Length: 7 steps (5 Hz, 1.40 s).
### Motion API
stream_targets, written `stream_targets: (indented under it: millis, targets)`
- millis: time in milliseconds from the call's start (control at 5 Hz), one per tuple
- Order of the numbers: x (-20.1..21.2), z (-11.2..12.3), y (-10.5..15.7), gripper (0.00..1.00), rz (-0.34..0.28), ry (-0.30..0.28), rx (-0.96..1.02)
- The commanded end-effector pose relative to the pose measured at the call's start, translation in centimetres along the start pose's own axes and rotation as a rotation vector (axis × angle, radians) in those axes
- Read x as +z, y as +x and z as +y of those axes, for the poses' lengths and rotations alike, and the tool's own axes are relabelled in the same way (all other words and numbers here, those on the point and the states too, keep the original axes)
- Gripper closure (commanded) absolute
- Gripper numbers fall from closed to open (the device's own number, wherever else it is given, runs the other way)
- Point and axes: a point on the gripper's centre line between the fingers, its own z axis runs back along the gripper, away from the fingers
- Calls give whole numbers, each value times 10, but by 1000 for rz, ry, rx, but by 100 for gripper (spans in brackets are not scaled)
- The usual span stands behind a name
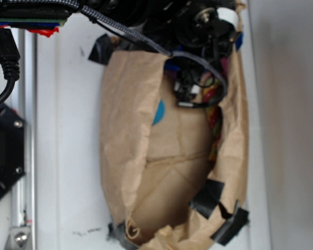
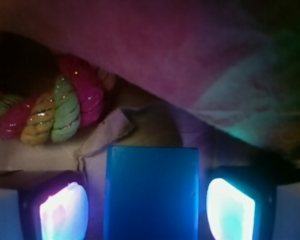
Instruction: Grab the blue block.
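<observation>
My gripper's fingers stand on either side of the block in the wrist view, so it is time to close, which would catch the blue block (image 2: 152,192).
The blue block (image 2: 152,192) fills the lower middle of the wrist view, a smooth mid-blue brick lying on brown paper. My gripper (image 2: 147,210) is open and straddles it: the left pad (image 2: 64,212) and the right pad (image 2: 229,210) glow on either side, each with a narrow gap to the block. From the exterior view my gripper (image 1: 190,96) reaches down into the top of a brown paper bag (image 1: 130,130). The block itself is hidden there by the arm.
A twisted rope toy (image 2: 55,110) in pink, green and yellow lies just beyond the block on the left. The bag's paper side, lit pink, hangs close overhead. A teal dot (image 1: 159,112) peeks from the bag's fold. Black tape (image 1: 219,208) holds the bag's lower edge.
</observation>
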Motion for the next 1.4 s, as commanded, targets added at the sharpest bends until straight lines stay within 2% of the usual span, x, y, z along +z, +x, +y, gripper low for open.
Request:
stream_targets:
  millis: [0,400,800,1000,1200]
  targets:
    - [20,-6,12,100,-94,23,-77]
    - [28,-11,11,100,-105,43,-111]
    - [41,-20,10,100,-108,19,-123]
    - [84,-55,4,100,-141,22,-142]
    - [121,-81,6,100,-111,5,-123]
